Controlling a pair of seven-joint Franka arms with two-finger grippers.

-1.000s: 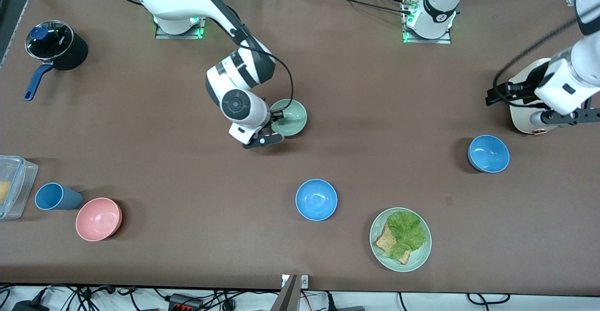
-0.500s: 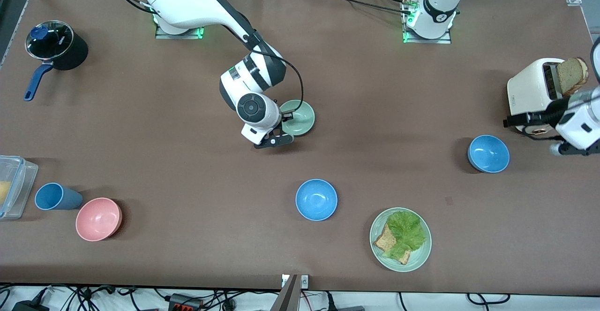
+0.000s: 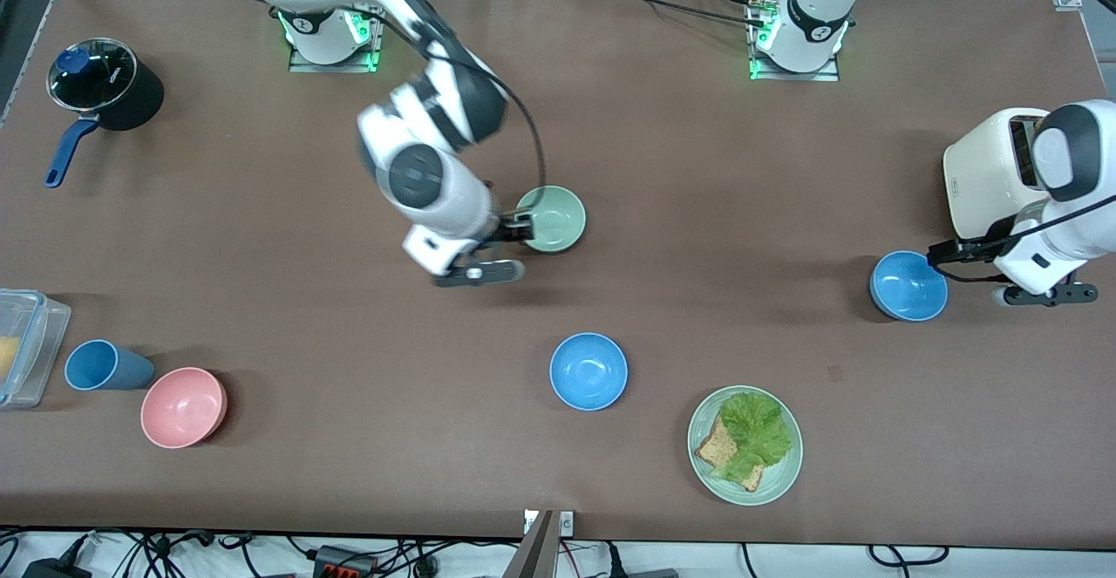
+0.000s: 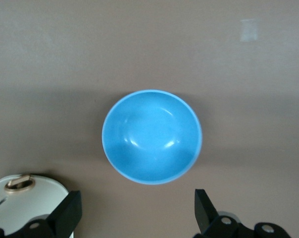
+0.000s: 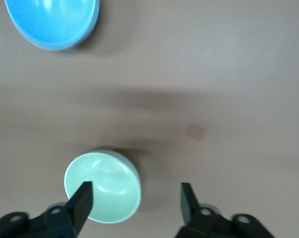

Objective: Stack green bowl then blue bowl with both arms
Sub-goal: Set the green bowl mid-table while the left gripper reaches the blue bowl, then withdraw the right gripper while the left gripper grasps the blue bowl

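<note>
My left gripper grabs the blue bowl beside the toaster by its rim (image 3: 879, 275) next, to stack it into the green bowl (image 3: 551, 219).
The green bowl (image 3: 551, 219) sits upright mid-table. My right gripper (image 3: 499, 251) hangs open just beside it, toward the right arm's end. In the right wrist view (image 5: 134, 204) one finger (image 5: 80, 203) overlaps the green bowl's (image 5: 104, 186) rim and the other is over bare table. One blue bowl (image 3: 908, 286) sits near the left arm's end, by the toaster. My left gripper (image 3: 990, 273) is open and empty above the table beside it. In the left wrist view (image 4: 135, 215) that bowl (image 4: 152, 136) lies just outside the open fingers. A second blue bowl (image 3: 588, 371) (image 5: 53, 22) sits nearer the front camera.
A white toaster (image 3: 990, 177) (image 4: 21, 198) stands close by the left gripper. A green plate (image 3: 711, 473) holds lettuce and toast near the front edge. A pink bowl (image 3: 183, 406), blue cup (image 3: 105, 366), clear container (image 3: 22, 347) and black pot (image 3: 105, 85) are at the right arm's end.
The green bowl slid slightly toward the left arm's end, then my right gripper drew back from it. My left arm swung from the toaster to the blue bowl's side.
</note>
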